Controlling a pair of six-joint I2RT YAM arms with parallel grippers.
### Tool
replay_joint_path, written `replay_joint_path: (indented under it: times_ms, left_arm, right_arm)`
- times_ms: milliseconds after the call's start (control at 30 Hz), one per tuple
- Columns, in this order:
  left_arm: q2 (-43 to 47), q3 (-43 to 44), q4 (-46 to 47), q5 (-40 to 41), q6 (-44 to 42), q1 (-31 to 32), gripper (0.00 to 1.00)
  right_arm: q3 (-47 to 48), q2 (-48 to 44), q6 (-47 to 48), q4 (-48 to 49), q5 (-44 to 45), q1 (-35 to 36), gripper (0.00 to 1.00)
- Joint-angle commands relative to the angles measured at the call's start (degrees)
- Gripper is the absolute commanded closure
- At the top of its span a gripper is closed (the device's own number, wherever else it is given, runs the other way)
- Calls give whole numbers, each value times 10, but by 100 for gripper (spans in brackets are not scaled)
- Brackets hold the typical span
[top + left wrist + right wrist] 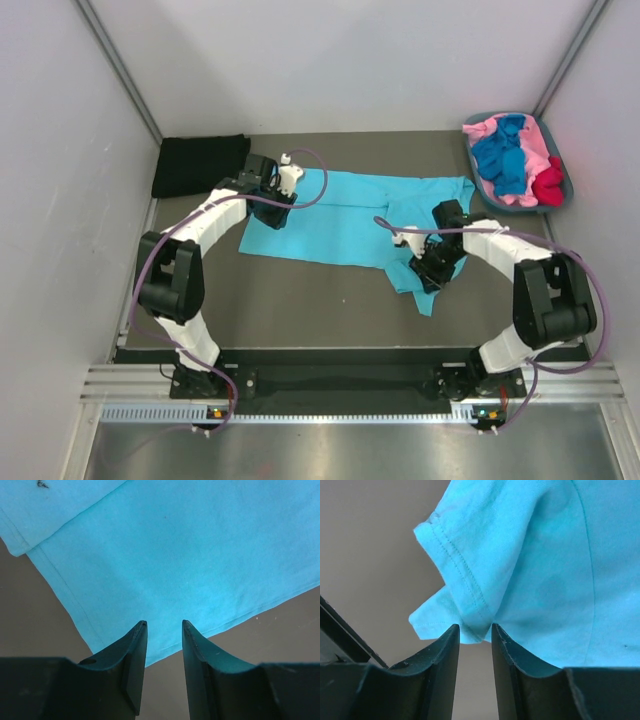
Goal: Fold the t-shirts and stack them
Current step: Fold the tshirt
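I need to fold the near side of the t-shirt over, so I should next grab the turquoise t-shirt's near sleeve at its hemmed tip [430,289] [478,629] with my right gripper.
A light turquoise t-shirt [340,220] lies spread on the dark table. My left gripper [273,208] hovers open over its left hem corner. In the left wrist view the shirt [200,555] lies just past my open, empty gripper [164,626]. My right gripper [436,268] is at the shirt's near right sleeve. In the right wrist view it [475,628] is open, with the sleeve's hemmed tip [465,575] hanging right at the fingertips. A black t-shirt [200,165] lies folded at the back left. Pink [485,128], royal blue [503,160] and red [548,187] shirts are bunched in the tub.
The grey-blue plastic tub [470,148] stands at the back right corner. Grey walls close in the table on the left, back and right. Bare dark table [320,295] runs between the shirt and the arm bases.
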State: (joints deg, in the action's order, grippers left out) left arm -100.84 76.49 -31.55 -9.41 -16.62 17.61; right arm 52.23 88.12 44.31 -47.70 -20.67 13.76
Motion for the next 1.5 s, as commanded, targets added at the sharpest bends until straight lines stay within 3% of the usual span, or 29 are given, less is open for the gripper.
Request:
replay_joint_path:
  times_ms: [0,200,367,500,800,1033,1467]
  left_arm:
    - [1,18,5,6,2,-1,61]
    - [2,16,6,10,2,-1,61]
    - [2,11,8,15,-1,-1,61]
    - [6,6,4,21,-10,-2,61]
    - [39,-51,-34,45,-68,-30,60]
    - [6,-13,-90,-2,10,-124,55]
    - [-81,35,-139,-4,26,-142,54]
  right_arm:
    - [23,10,1,29,-7,10,67]
    - [25,17,-12,50,1,17,70]
    - [22,6,-17,60,9,22,88]
    - [24,-6,-19,49,9,29,95]
    - [54,-57,-56,14,8,60,95]
    - [51,-60,-66,13,5,78,100]
    - [73,-49,-61,3,9,83,100]
